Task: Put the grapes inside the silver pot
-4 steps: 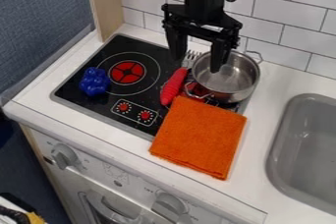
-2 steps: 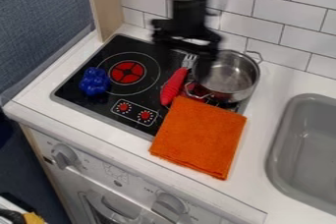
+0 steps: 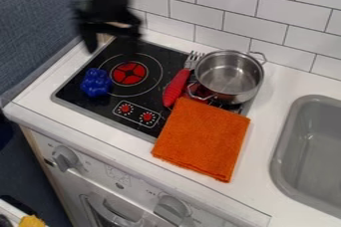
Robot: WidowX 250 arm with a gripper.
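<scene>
The bumpy body of the grape cluster is the part my gripper will pick up next, to put the grapes (image 3: 96, 82) inside the silver pot.
My gripper (image 3: 112, 49) hangs open over the back left corner of the stove, above and a little behind the grapes, with nothing held. The blue grapes (image 3: 96, 82) lie on the left side of the black stove top, left of the red burner ring. On the right rear part of the stove stands the silver pot (image 3: 229, 76), upright, with two loop handles; its visible inside holds nothing.
A fork with a red handle (image 3: 176, 87) lies left of the pot. The folded orange cloth (image 3: 202, 138) covers the stove's front right edge. A grey sink (image 3: 313, 151) is at the right, a tiled wall (image 3: 240, 17) behind.
The gripper has moved left, from above the pot to the stove's back left corner. Grapes, pot, fork and cloth have stayed in place.
</scene>
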